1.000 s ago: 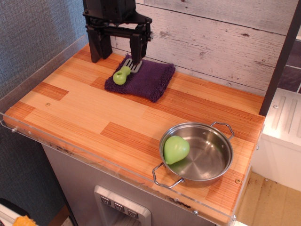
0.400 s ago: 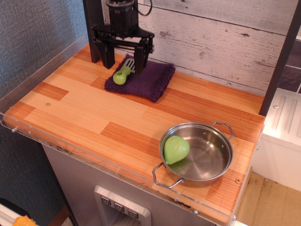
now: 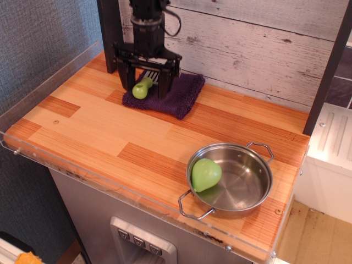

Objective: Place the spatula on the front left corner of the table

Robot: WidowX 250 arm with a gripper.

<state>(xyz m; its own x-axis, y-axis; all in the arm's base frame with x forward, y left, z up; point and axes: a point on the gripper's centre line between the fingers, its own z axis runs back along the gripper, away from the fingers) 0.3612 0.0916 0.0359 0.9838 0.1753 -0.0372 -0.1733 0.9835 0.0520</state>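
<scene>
The spatula needs to go on the front left corner of the table, so the robot's gripper should first pick it up by its lime-green handle (image 3: 143,88) next.
The spatula (image 3: 142,87) lies on a purple cloth (image 3: 171,93) at the back left of the table (image 3: 110,132). Its lime-green handle points toward the front left and its grey slotted blade shows between the fingers. My black gripper (image 3: 147,83) is open and lowered straight over the spatula, one finger (image 3: 127,77) to its left and the other (image 3: 165,81) to its right. The fingers straddle the spatula without closing on it. The fingertips stand at cloth level.
A steel pan (image 3: 234,179) with two handles sits at the front right and holds a green pear-shaped object (image 3: 205,174). Clear acrylic edging (image 3: 38,82) runs along the left and front sides. A white plank wall (image 3: 247,49) stands behind.
The gripper has come down and forward from above the cloth's back edge. Its open fingers now straddle the spatula. The spatula has not moved.
</scene>
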